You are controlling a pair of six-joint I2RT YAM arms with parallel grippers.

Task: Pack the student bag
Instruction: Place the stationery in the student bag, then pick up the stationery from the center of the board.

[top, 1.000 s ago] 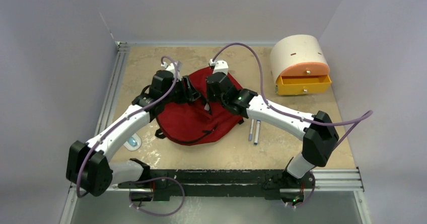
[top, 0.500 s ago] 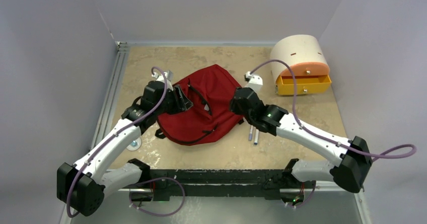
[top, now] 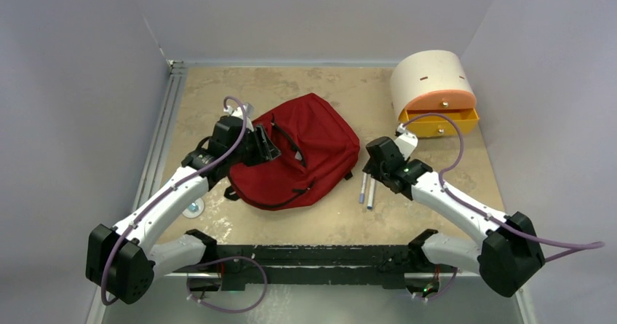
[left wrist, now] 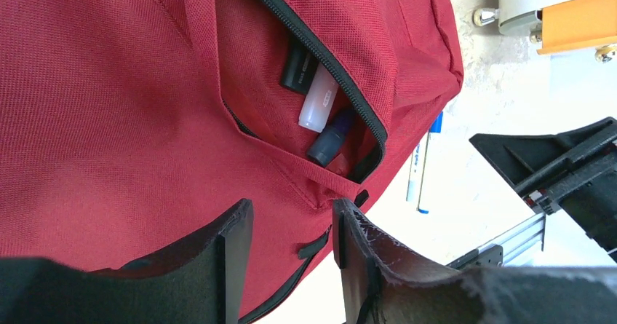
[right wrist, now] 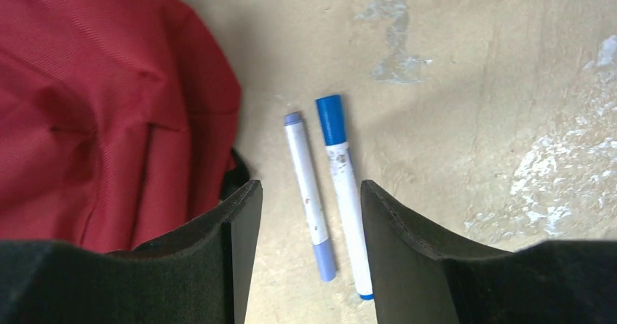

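My right gripper grabs the white marker's body point(right wrist: 340, 162) beside the blue cap point(top: 373, 183) next, so the marker's plain end stays free for my left gripper.
The student bag point(top: 313, 145), dark red, lies flat mid-table. Its front pocket point(left wrist: 342, 120) gapes unzipped, and a black item point(left wrist: 297, 69), a white-capped marker point(left wrist: 318, 105) and a dark marker point(left wrist: 329, 140) show inside. My left gripper point(top: 265, 145) point(left wrist: 291, 207) hovers open over the bag's left side, with red fabric and a black zipper pull point(left wrist: 313, 244) seen between the fingers. My right gripper point(top: 372, 168) point(right wrist: 309, 189) stands open just above two markers on the table right of the bag: a lilac-capped one point(right wrist: 304, 160) and a blue-capped one point(right wrist: 339, 156).
A cream-and-orange rounded drawer box point(top: 431, 80) stands at the back right, its yellow drawer point(top: 439, 123) pulled out. A small round blue-and-white object point(top: 192, 207) lies by the left arm. A metal rail point(top: 164, 135) runs along the left edge.
My right arm drew back off the bag, rightward and nearer, to above the two markers, and its jaws spread wider. The left gripper shifted slightly left and stayed at the bag.
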